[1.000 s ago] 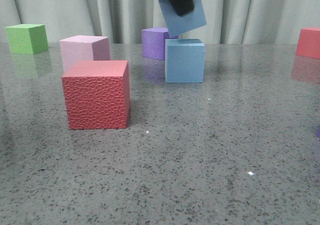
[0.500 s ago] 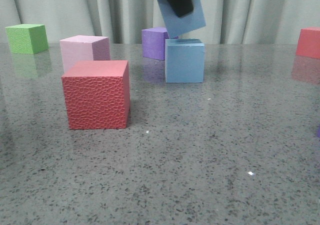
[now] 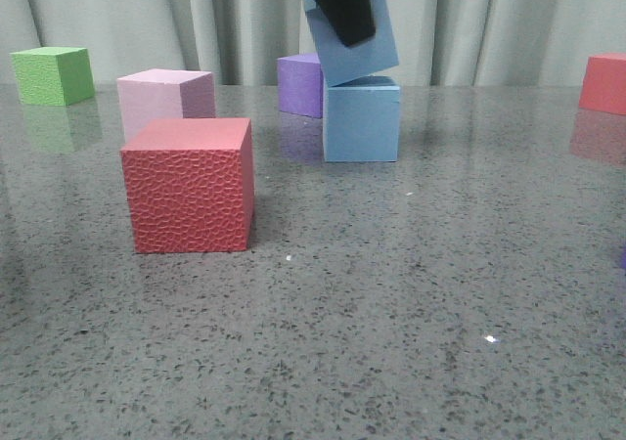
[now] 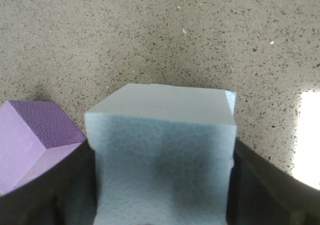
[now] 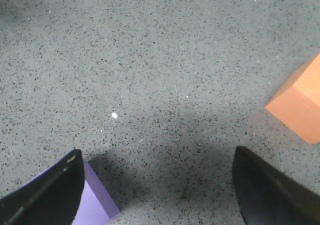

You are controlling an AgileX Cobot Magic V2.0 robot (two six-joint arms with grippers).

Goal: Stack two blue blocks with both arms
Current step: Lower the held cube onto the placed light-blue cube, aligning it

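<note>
The held blue block's lower edge (image 3: 360,71) rests on the standing block's top (image 3: 361,82), so it is time to open my left gripper now. The held block would settle there.
One pale blue block (image 3: 361,119) stands on the table at centre back. My left gripper (image 3: 337,0) is shut on the second blue block (image 3: 354,41) and holds it tilted, its lower edge resting on the standing block's top. In the left wrist view the held blue block (image 4: 162,150) fills the space between the dark fingers (image 4: 47,190); a sliver of the lower block (image 4: 230,102) shows beside it. My right gripper (image 5: 157,185) is open over bare table and holds nothing; it does not show in the front view.
A textured red cube (image 3: 189,184) stands front left, a pink cube (image 3: 164,100) behind it, a green cube (image 3: 53,74) far left. A purple cube (image 3: 299,83) sits just behind the blue blocks. Another red cube (image 3: 603,83) is far right. An orange cube (image 5: 299,101) and a lilac cube (image 5: 92,205) flank my right gripper.
My left gripper has lowered the held blue block and shifted slightly left; its lower edge now meets the standing block's top. Nothing else moved.
</note>
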